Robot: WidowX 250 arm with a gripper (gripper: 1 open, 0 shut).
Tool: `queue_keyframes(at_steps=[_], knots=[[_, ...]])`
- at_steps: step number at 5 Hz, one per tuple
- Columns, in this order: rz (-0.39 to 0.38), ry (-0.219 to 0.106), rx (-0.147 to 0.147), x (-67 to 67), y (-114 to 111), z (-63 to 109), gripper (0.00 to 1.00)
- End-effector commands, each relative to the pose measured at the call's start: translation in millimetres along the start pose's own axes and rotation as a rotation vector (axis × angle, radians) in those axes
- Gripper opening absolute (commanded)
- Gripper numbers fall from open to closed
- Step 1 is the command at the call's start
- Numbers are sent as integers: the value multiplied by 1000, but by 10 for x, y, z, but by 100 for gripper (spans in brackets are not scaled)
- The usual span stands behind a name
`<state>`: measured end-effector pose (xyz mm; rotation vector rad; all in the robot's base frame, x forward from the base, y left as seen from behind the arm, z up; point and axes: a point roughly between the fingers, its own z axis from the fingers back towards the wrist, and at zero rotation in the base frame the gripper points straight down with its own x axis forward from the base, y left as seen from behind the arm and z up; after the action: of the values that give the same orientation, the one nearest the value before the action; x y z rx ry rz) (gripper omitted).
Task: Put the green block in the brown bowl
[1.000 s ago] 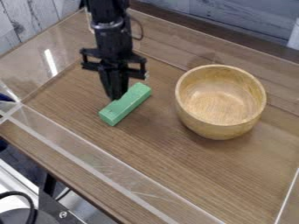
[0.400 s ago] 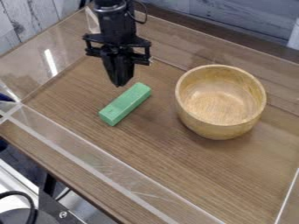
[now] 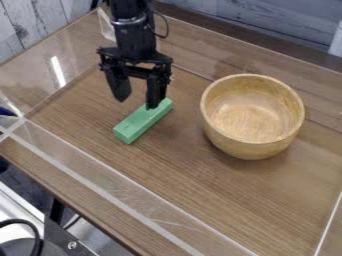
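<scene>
It isn't time to close on the green block yet: the fingers of my gripper are still too high, above either side of the green block (image 3: 160,106), so my gripper should go lower first.
The green block (image 3: 140,123) lies flat on the wooden table, angled from lower left to upper right. My gripper (image 3: 139,91) hangs pointing down over the block's upper end, open, with one finger on either side and nothing between them. One black fingertip (image 3: 158,100) reaches down near the block's upper right end; whether it touches I cannot tell. The brown bowl (image 3: 253,115) stands empty to the right of the block, a short gap away.
A clear plastic wall (image 3: 80,150) runs along the front edge of the wooden table (image 3: 201,190). Another transparent edge borders the left side. A light wall lies beyond the table's far edge.
The gripper's fingers were pressed together a second ago and now stand spread apart. The hand rose off the block, then came back down over its upper end. The block has not moved.
</scene>
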<state>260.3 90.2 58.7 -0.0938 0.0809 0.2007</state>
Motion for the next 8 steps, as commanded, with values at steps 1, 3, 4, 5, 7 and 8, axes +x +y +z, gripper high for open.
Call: queue_keyframes(at_steps=[1,3,4,5,7,8], knots=[[-2,-35,28,86,37,-18,100],[3,-16,49,111,58,-267,0],[7,-19,42,116,42,-247,0],[10,-27,20,125,-8,-107,0],[11,-71,-36,213,-184,337,0],[-4,-105,-79,308,-411,678,0]])
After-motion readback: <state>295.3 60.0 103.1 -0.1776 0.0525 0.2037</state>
